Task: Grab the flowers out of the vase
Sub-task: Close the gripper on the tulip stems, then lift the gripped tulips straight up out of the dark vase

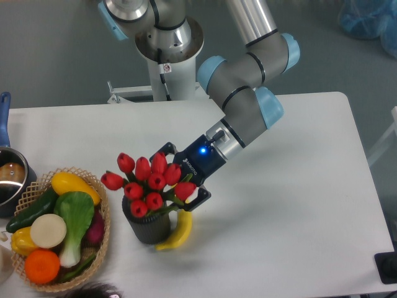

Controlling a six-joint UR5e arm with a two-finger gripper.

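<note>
The flowers [146, 181] need to come out of the vase [147, 227], so my gripper will grab the green stems just below the buds.
The flowers [146, 181] are a bunch of bright red tulip buds with green stems, standing in the vase [147, 227], a dark ribbed cylinder left of the table's middle. My gripper [176, 178] reaches in from the right at bud height. Its jaws stand wide apart, one finger [164, 149] behind the bunch and one [198, 198] in front. The right-hand buds lie between them. I cannot see the jaws pressing on the buds. The stems inside the vase are hidden.
A yellow banana [177, 232] leans against the vase's right side. A wicker basket [104, 231] with vegetables and fruit stands at the left. A pot [11, 180] with a blue handle is at the left edge. The robot base [167, 46] is at the back.
</note>
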